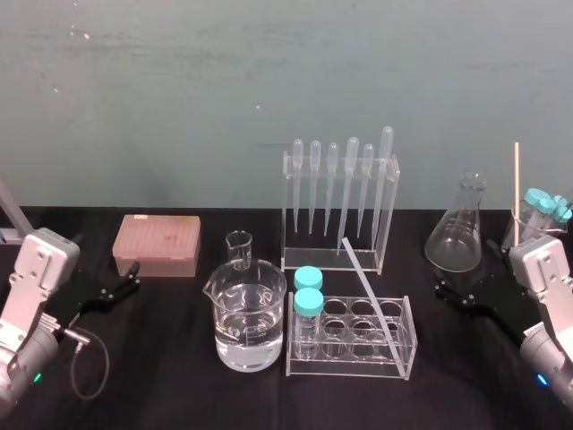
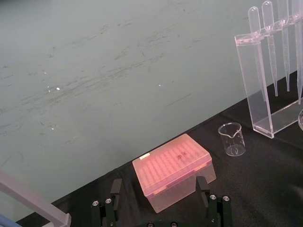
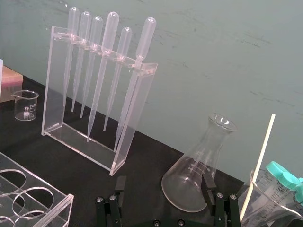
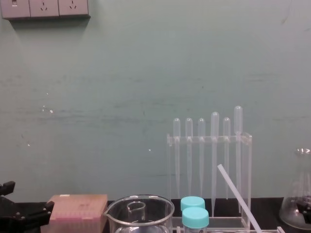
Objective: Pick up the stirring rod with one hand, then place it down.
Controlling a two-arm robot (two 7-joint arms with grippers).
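My right gripper grabs the stirring rod by its upper part standing free (image 4: 234,190) next, since the clear test tube rack closes around the rod's lower end.
The stirring rod (image 1: 369,291) is a thin whitish translucent stick leaning in the clear test tube rack (image 1: 407,345), its top tilted back toward the pipette stand; the chest view shows the stirring rod (image 4: 238,194) slanting the same way. My right gripper (image 1: 461,273) sits open low at the right, beside the conical flask (image 1: 458,228), well clear of the rod. In the right wrist view its fingers (image 3: 207,184) stand wide apart with nothing between them. My left gripper (image 1: 132,278) rests open at the far left near the pink tip box (image 1: 157,244); its fingers (image 2: 115,189) are spread and hold nothing.
A large beaker (image 1: 248,318) of water and a small beaker (image 1: 239,248) stand left of the rack, which holds two teal-capped tubes (image 1: 308,300). The pipette stand (image 1: 340,202) is behind. At far right a beaker (image 3: 272,203) holds capped tubes and a cream stick (image 1: 517,188).
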